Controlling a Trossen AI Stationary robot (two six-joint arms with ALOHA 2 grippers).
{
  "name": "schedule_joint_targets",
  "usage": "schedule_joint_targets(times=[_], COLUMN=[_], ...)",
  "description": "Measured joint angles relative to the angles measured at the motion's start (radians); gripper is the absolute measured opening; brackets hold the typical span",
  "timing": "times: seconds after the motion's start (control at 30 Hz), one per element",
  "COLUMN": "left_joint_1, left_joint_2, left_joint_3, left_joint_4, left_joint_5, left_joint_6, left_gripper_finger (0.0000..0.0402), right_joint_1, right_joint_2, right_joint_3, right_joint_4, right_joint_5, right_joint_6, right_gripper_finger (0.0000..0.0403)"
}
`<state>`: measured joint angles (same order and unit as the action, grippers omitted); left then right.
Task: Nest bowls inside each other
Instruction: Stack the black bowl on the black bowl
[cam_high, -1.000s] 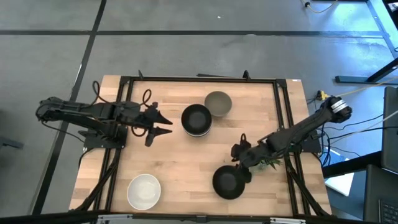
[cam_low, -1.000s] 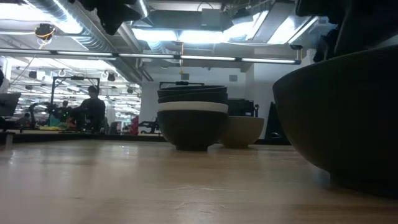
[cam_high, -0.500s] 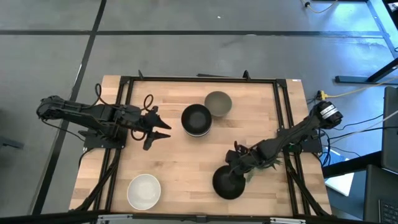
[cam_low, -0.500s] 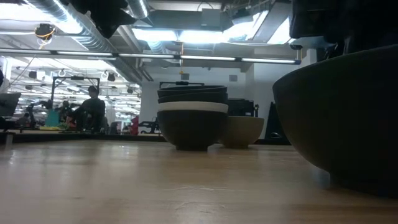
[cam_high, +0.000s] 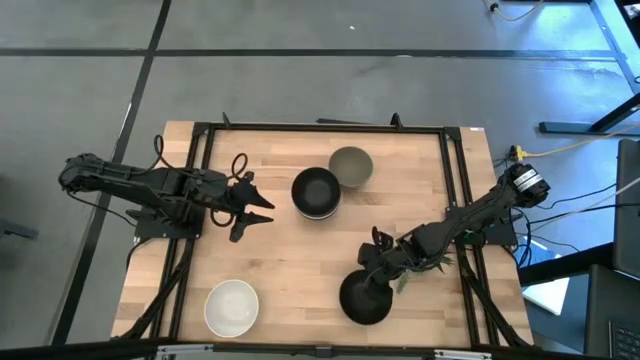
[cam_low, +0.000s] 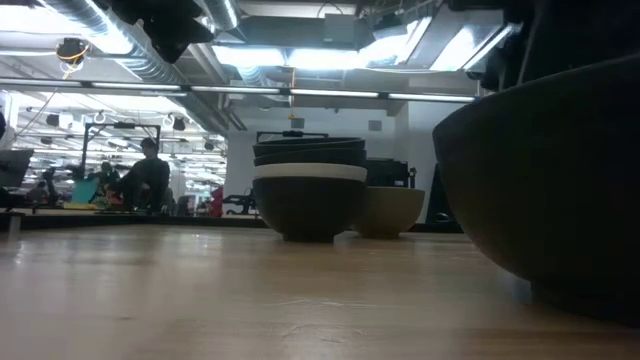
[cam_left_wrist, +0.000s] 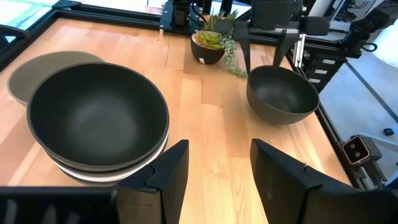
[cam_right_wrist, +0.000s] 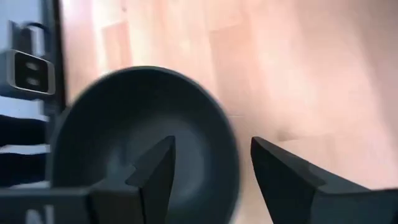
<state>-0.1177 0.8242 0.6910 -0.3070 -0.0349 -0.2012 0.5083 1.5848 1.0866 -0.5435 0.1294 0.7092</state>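
Note:
My right gripper will take hold of the black bowl by its rim (cam_right_wrist: 229, 127) next, so that the bowl can be nested in the stack of bowls.
A lone matte black bowl (cam_high: 364, 298) rests on its base near the table's near edge and fills the low view's right side (cam_low: 550, 180). My right gripper (cam_high: 374, 268) is open at its far rim, with one finger inside the bowl and one outside, as the right wrist view (cam_right_wrist: 211, 149) shows. A stack of black and white bowls (cam_high: 316, 192) stands mid-table, and a grey-green bowl (cam_high: 351, 166) sits beside it. A white bowl (cam_high: 231, 307) stands near the near-left corner. My left gripper (cam_high: 262, 208) hovers open to the left of the stack. My right gripper comes slanting down from the table's right side and straddles the black bowl's rim (cam_right_wrist: 227, 155), one finger inside and one outside. The fingers stand wide apart. I cannot tell whether either one touches the wall. The bowl rests upright on the table.
A small green plant in a dark pot (cam_left_wrist: 208, 43) sits by the table's right edge (cam_high: 432, 262), close behind my right arm. A black frame (cam_high: 320, 128) borders the tabletop. Bare wood (cam_high: 290, 260) lies between the stack and the near bowls.
My right gripper has moved toward the near edge and down, from beside the lone black bowl to astride its far rim. The bowl has shifted slightly toward the near-left. My left gripper has stayed near the stack.

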Motion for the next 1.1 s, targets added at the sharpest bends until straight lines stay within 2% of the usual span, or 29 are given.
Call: schedule_joint_targets(times=[0.23, 0.53, 0.93, 1.1], left_joint_1=[0.0, 0.0, 0.0, 0.0], left_joint_2=[0.0, 0.0, 0.0, 0.0], left_joint_3=[0.0, 0.0, 0.0, 0.0], left_joint_4=[0.0, -0.023, -0.046, -0.046], left_joint_5=[0.0, 0.0, 0.0, 0.0], left_joint_6=[0.001, 0.002, 0.002, 0.002], left_gripper_finger=[0.0166, 0.0166, 0.0166, 0.0166], right_joint_1=[0.0, 0.0, 0.0, 0.0], right_joint_2=[0.0, 0.017, 0.102, 0.111], right_joint_3=[0.032, 0.032, 0.032, 0.032], right_joint_4=[-0.163, -0.187, -0.185, -0.181], right_joint_5=[0.016, -0.007, -0.114, -0.127], right_joint_6=[0.015, 0.048, 0.086, 0.101], right_gripper_finger=[0.0211, 0.0211, 0.0211, 0.0183])
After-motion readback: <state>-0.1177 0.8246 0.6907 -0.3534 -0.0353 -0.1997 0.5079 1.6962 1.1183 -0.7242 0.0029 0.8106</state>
